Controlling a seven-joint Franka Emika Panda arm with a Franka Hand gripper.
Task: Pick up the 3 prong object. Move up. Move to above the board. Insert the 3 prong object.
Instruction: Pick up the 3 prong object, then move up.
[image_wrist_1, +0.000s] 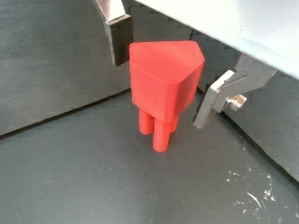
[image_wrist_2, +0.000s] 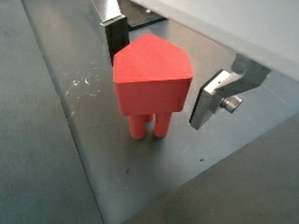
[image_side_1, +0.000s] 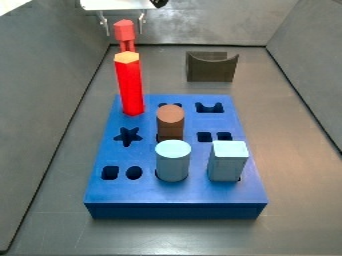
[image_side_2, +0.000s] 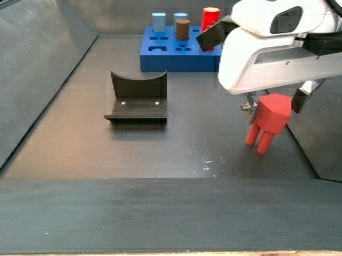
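The robot's gripper should hold the 3 prong object by its upper body (image_side_1: 124, 29), so that its prongs stay free to go into the board (image_side_1: 174, 200).
The 3 prong object (image_wrist_1: 163, 83) is a salmon-red block that stands upright on its prongs on the dark floor; it shows in both wrist views (image_wrist_2: 152, 79) and in both side views (image_side_2: 269, 122) (image_side_1: 123, 32). My gripper (image_wrist_1: 162, 92) is open and straddles it, with one finger (image_wrist_1: 117, 39) on each side and a small gap at the other finger (image_wrist_2: 211, 98). The blue board (image_side_1: 174, 200) lies apart from it, at the far end in a side view (image_side_2: 160, 60).
On the board stand a bright red hexagonal post (image_side_1: 130, 85), a brown cylinder (image_side_1: 170, 124), a pale blue cylinder (image_side_1: 174, 160) and a pale blue cube (image_side_1: 229, 160). The dark fixture (image_side_2: 138, 98) stands on the floor beside the board. Grey walls enclose the floor.
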